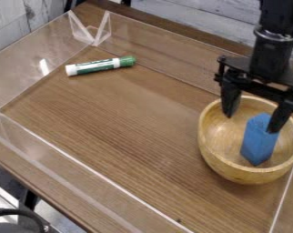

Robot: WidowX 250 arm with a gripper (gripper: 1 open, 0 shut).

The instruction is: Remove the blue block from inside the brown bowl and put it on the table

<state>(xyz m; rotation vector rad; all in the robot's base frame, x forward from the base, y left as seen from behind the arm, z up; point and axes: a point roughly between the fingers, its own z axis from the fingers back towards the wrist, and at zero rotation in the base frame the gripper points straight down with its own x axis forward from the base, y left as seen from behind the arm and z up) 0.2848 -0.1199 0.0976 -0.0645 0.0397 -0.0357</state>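
The blue block's sides are still out of my fingers' reach, as my fingers hang over the bowl's back rim (244, 99). I need to lower my gripper about 2 cm toward the block before closing on it.
The blue block (257, 141) stands upright inside the brown bowl (218, 150) at the right side of the table (125, 118). My gripper (255, 109) hangs straight down over the bowl's back rim, just above the block's top. Its two black fingers (229, 99) are spread wide, one over the rim behind the block and one at the block's upper right corner. Nothing is held between them.
A green-and-white marker (99, 65) lies near the back left. Low clear acrylic walls (40, 155) edge the tabletop, with a folded clear piece (88, 29) at the back corner. The bowl sits close to the right wall.
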